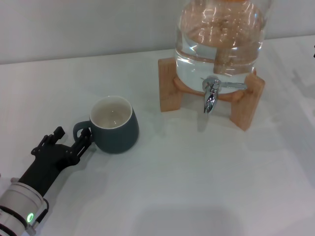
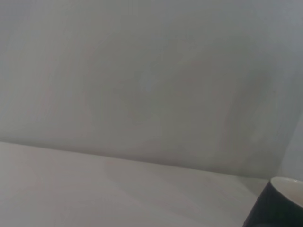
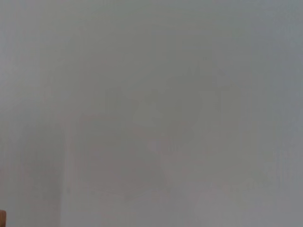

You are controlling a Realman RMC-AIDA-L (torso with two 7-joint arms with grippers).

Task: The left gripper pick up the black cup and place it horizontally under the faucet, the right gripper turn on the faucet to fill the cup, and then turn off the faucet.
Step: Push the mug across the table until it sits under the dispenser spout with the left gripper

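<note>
The cup's loop handle (image 1: 78, 127) is level with my left fingers in the head view, so they would hold the cup if they closed now. My left gripper needs to close on it.
The black cup (image 1: 114, 125) stands upright on the white table, dark outside and cream inside, its loop handle turned toward my left gripper. My left gripper (image 1: 74, 133) is open at the lower left of the head view, with its fingers on either side of the handle. I cannot tell whether they touch it. The cup's rim also shows at the edge of the left wrist view (image 2: 279, 204). The chrome faucet (image 1: 211, 93) sticks out of the jar's base to the right of the cup, with its nozzle pointing down and its flat lever pointing right. My right gripper is out of view.
A big clear glass jar (image 1: 219, 34) holding water sits on a wooden stand (image 1: 246, 105) at the back right. The white table (image 1: 187, 187) ends at a pale wall. A sliver of wood (image 3: 1, 218) shows in the right wrist view.
</note>
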